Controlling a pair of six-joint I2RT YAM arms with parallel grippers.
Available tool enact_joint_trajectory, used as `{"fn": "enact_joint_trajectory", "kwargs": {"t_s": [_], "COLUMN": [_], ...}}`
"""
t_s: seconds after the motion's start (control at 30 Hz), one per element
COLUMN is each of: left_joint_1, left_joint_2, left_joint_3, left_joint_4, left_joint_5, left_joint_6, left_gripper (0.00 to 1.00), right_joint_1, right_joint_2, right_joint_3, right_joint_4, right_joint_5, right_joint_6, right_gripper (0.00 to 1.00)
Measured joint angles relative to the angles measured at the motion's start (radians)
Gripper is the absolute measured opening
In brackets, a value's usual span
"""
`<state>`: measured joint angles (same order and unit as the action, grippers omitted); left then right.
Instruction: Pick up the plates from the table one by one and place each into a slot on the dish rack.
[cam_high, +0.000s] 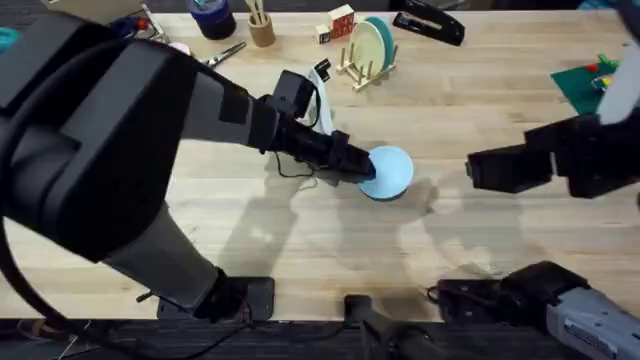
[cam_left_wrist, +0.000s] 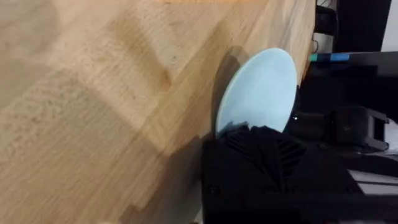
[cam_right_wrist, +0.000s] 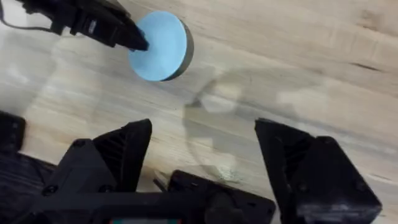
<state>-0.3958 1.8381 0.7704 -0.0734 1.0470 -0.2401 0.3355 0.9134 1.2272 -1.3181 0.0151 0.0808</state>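
Next, my right gripper reaches the light blue plate and grabs its free opposite rim (cam_high: 411, 172), since my left gripper covers part of the plate's rim.
The light blue plate (cam_high: 392, 172) is at the middle of the table (cam_high: 300, 240), held nearly flat with a shadow under it. My left gripper (cam_high: 366, 167) is shut on its rim; in the left wrist view the plate (cam_left_wrist: 261, 84) rises from between the black fingers (cam_left_wrist: 249, 140). The right wrist view shows the same plate (cam_right_wrist: 160, 45) held by the left gripper (cam_right_wrist: 135, 41). My right gripper (cam_high: 474, 172) hovers open to the plate's right, its fingers (cam_right_wrist: 121, 149) wide apart and holding nothing. The dish rack (cam_high: 362, 72) stands at the back with a cream-yellow plate (cam_high: 364, 45) upright in a slot.
A darker teal plate (cam_high: 384, 40) also stands in the rack. Along the back edge are scissors (cam_high: 228, 52), a pencil cup (cam_high: 262, 28), a small red and white box (cam_high: 340, 22) and a black stapler (cam_high: 430, 22). A green mat (cam_high: 590, 85) lies far right.
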Motion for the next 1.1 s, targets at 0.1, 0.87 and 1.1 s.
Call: {"fn": "enact_joint_trajectory", "kwargs": {"t_s": [0.1,0.87,1.1], "left_joint_1": [0.0,-0.011,-0.011], "left_joint_2": [0.0,0.0,0.0], "left_joint_3": [0.0,0.001,0.001], "left_joint_4": [0.0,0.018,0.019], "left_joint_5": [0.0,-0.023,-0.024], "left_joint_6": [0.0,-0.041,-0.042], "left_gripper": [0.043,0.042,0.042], "right_joint_1": [0.0,0.0,0.0], "right_joint_2": [0.0,0.0,0.0], "right_joint_3": [-0.049,-0.345,-0.44], "right_joint_4": [0.038,0.321,0.436], "right_joint_5": [0.0,-0.167,-0.219], "right_joint_6": [0.032,0.152,0.179], "right_gripper": [0.995,0.996,0.996]}}
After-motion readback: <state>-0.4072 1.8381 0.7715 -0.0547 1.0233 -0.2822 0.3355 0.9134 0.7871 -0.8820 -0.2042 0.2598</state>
